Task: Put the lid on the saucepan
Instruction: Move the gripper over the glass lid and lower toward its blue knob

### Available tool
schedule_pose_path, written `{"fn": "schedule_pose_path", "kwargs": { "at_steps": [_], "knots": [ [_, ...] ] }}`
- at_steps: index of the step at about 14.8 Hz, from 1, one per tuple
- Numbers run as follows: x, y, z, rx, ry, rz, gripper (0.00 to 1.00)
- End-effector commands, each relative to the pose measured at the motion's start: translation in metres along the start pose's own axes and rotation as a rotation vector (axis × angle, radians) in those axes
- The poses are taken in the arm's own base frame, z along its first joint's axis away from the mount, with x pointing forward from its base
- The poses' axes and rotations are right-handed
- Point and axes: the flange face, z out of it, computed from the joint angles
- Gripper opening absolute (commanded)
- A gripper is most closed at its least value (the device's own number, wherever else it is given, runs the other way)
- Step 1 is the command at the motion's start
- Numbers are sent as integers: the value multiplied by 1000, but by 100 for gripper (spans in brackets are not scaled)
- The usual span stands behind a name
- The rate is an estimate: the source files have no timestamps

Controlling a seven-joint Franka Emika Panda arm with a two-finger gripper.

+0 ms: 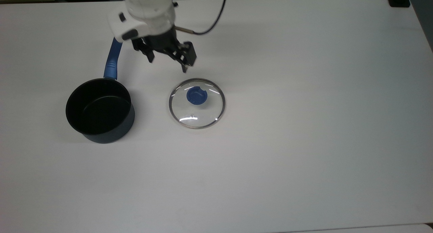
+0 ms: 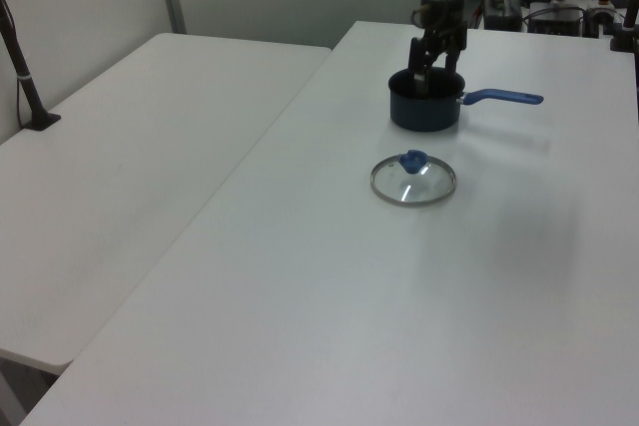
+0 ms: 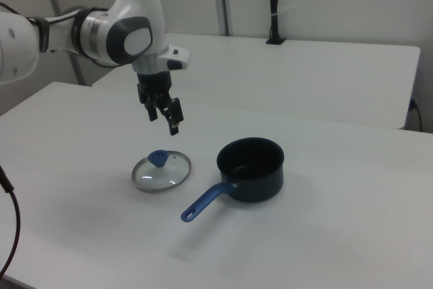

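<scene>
The clear glass lid needs to go on the saucepan [image 2: 425, 107], so my gripper will reach the lid and grab its blue knob [image 2: 412, 161].
The lid [image 1: 197, 106], clear glass with a metal rim and a blue knob [image 1: 196, 94], lies flat on the white table [image 1: 304, 124]. The black saucepan [image 1: 99, 109] stands to the top view's left of it, its blue handle [image 1: 111, 65] pointing toward the top view's upper edge. My gripper [image 1: 167, 64] hangs open and empty above the table, between the handle and the lid's far rim. The arm hides the handle's end. In the left view the gripper [image 2: 431, 65] is above the saucepan [image 2: 425, 107], behind the lid [image 2: 413, 180]. In the right view the gripper [image 3: 164, 121] hovers above the lid [image 3: 161, 170], left of the saucepan [image 3: 250, 167].
A black cable [image 1: 211, 23] trails from the arm toward the top view's upper edge. A black block [image 1: 399, 1] sits at the table's corner at the top view's upper right. A second white table [image 2: 130, 147] adjoins on the left view's left, with a black post [image 2: 25, 77].
</scene>
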Motion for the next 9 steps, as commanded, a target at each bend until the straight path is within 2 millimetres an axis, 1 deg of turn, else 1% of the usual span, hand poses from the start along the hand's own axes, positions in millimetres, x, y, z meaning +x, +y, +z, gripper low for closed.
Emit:
{"fn": "schedule_pose_path", "kwargs": {
  "at_steps": [1, 3, 4, 6, 9],
  "knots": [
    [0, -32, 44, -5, -20, 30, 100],
    [2, -47, 68, -17, -23, 66, 100],
    [4, -54, 75, -15, -11, 111, 100],
    [6, -56, 83, -16, 2, 188, 100],
    [2, -65, 92, -22, -9, 184, 100]
  ]
}}
